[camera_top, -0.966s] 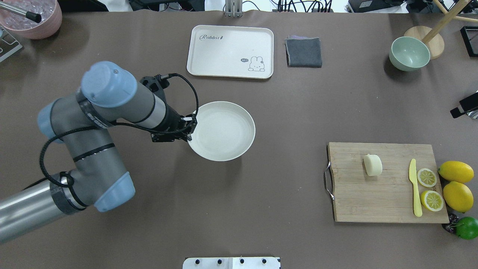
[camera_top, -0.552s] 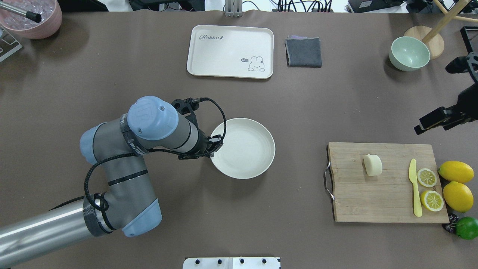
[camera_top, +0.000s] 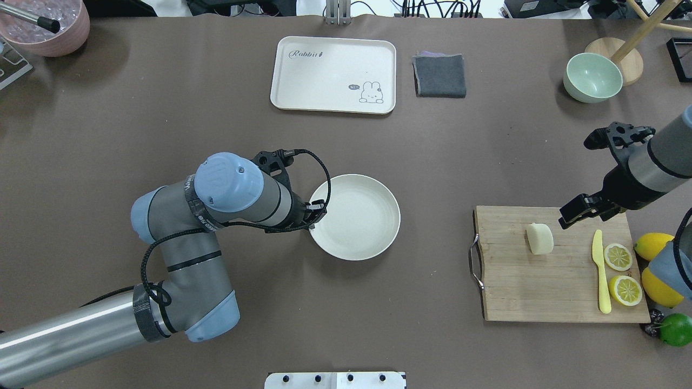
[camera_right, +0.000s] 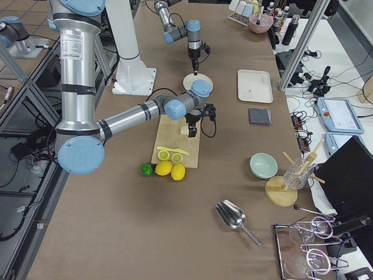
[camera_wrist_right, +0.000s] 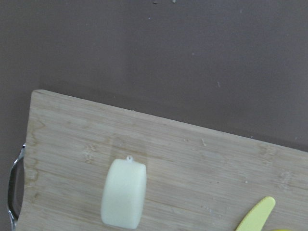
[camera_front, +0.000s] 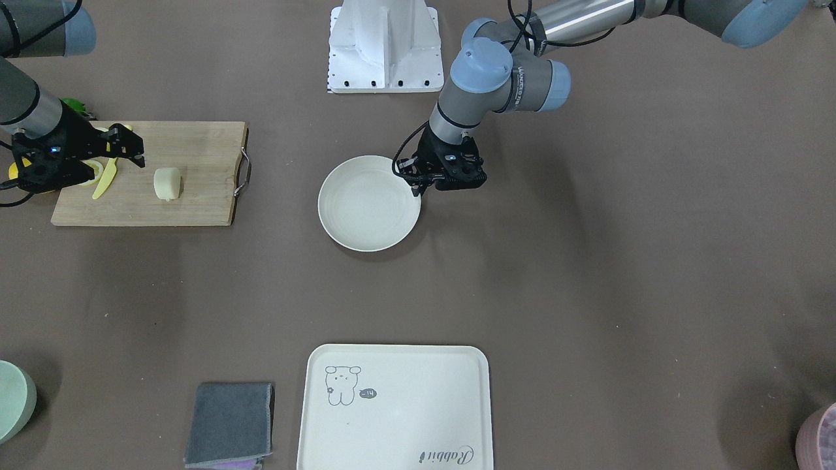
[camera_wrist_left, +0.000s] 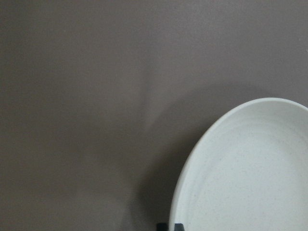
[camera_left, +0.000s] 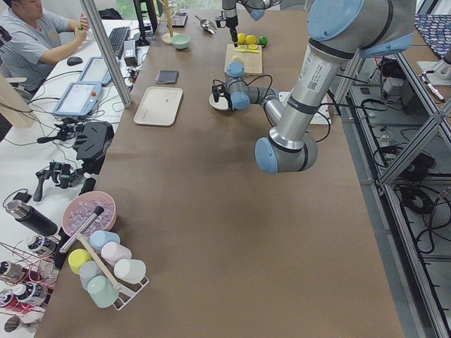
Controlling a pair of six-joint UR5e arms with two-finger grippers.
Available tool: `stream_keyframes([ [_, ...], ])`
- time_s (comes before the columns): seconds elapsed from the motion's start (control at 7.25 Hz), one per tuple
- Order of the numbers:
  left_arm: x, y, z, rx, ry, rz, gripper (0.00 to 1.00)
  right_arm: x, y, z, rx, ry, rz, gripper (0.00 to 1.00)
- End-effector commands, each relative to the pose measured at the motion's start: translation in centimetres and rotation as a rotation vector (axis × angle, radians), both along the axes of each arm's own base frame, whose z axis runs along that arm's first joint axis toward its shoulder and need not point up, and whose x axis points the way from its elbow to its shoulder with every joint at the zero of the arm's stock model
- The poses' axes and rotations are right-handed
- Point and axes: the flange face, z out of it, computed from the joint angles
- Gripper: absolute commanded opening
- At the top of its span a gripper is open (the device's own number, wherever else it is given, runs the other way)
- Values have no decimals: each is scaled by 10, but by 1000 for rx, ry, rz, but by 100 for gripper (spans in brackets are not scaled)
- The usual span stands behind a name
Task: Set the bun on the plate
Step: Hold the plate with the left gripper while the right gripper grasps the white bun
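My right gripper grabs across the bun's long sides next, to place the bun on the plate (camera_front: 368,203).
The bun (camera_top: 540,239) lies on its side on the wooden cutting board (camera_top: 540,286), left of a yellow knife; the right wrist view shows the bun (camera_wrist_right: 124,200) low in frame. My right gripper (camera_top: 569,212) hovers open over the board's far edge, just right of the bun and apart from it. The round cream plate (camera_top: 359,219) is held just above the table's middle. At its left rim my left gripper (camera_top: 315,216) is shut on the edge. In the left wrist view the plate (camera_wrist_left: 250,168) fills the lower right, with the fingertips (camera_wrist_left: 171,225) at its rim.
A cream tray (camera_top: 333,73) with a rabbit drawing and a grey cloth (camera_top: 440,75) lie at the far side. A green bowl (camera_top: 592,77) stands far right. Lemon slices (camera_top: 617,256), whole lemons (camera_top: 657,246) and a lime (camera_top: 676,329) crowd the board's right end.
My left gripper has carried the plate to the right and nearer the robot. My right arm has come in from the right edge to the board's far side.
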Motion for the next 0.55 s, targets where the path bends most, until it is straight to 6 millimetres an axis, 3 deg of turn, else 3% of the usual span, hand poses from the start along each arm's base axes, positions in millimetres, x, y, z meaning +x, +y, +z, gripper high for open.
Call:
stream_keyframes([
  [0.0, -1, -1, 5, 0, -5, 0, 0, -38, 1, 0, -15, 6, 15, 94],
  [0.14, -3, -1, 3, 1, 1, -3, 0, -47, 0, 3, -7, 1, 6, 94],
  [0.28, -4, -1, 2, 1, 1, -4, 71, -60, -10, -1, -2, -3, 3, 94],
  [0.41, -7, -1, -2, 6, 9, -6, 85, -65, -9, -1, -6, 0, 0, 94],
])
